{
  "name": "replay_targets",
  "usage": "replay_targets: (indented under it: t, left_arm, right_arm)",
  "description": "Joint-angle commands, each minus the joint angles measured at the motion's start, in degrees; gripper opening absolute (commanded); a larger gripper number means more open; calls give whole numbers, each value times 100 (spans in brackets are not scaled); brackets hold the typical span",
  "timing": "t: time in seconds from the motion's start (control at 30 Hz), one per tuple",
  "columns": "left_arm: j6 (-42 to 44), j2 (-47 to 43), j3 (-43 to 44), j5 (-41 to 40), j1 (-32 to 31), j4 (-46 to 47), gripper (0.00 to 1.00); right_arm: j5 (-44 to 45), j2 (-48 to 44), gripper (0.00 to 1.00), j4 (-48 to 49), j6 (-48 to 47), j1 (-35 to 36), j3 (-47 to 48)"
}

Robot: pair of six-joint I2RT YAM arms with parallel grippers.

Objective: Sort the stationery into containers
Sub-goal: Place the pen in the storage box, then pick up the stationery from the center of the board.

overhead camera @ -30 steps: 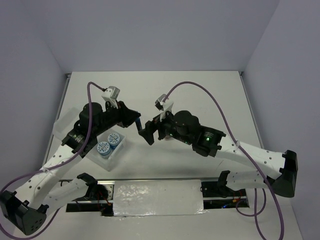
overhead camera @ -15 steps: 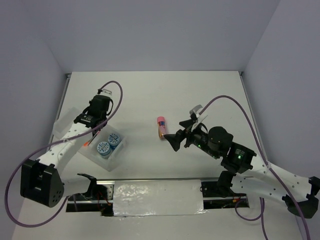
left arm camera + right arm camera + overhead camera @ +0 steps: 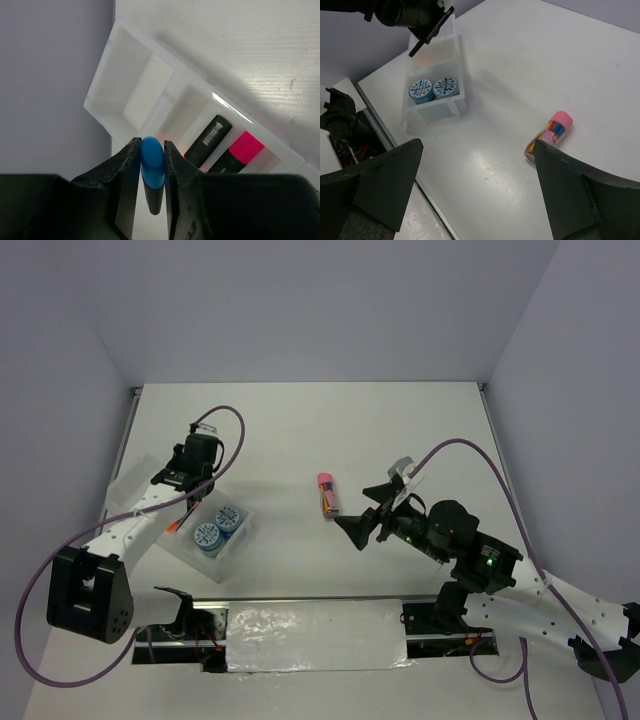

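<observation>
The pencil tube's pink top should stay free for handing over, so my right gripper will next pick up the pink-topped tube at the end [image 3: 330,508] [image 3: 535,149] opposite that top.
My left gripper [image 3: 152,150] is shut on a blue-capped black marker [image 3: 151,159] and holds it above the joined white trays [image 3: 131,82]. One tray compartment below holds a pink-capped marker [image 3: 239,152] and a black marker [image 3: 208,139]. In the top view the left gripper [image 3: 185,476] is over the trays [image 3: 135,490], and two blue patterned rolls [image 3: 217,528] sit in the nearest compartment. The pink-capped clear tube of coloured pencils [image 3: 327,495] lies on the table middle. My right gripper [image 3: 362,525] is open and empty, just near-right of the tube [image 3: 549,136].
The trays stand close to the left wall [image 3: 60,430]. An orange cap [image 3: 172,527] shows at the tray beside the rolls. A metal rail [image 3: 310,620] runs along the table's near edge.
The left arm has moved to over the trays with the blue marker. The right gripper has shifted slightly right and to the front, away from the tube, which has rolled slightly right.
</observation>
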Motion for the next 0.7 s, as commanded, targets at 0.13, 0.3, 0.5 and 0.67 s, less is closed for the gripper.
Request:
replay_targets:
  t: [0.13, 0.3, 0.5, 0.67]
  left_arm:
    - [-314, 296, 108, -101, 115, 281, 56]
    - [-517, 271, 249, 92, 167, 210, 72]
    - [-1342, -624, 328, 531, 176, -45, 99]
    - [-2422, -1837, 556, 786, 185, -649, 99]
  right_arm:
    - [59, 26, 100, 57, -12, -22, 80]
    - [251, 438, 100, -48, 67, -22, 220]
    - [290, 1957, 100, -742, 752, -583, 834]
    - [-319, 3750, 99, -1200, 1061, -1569, 1274]
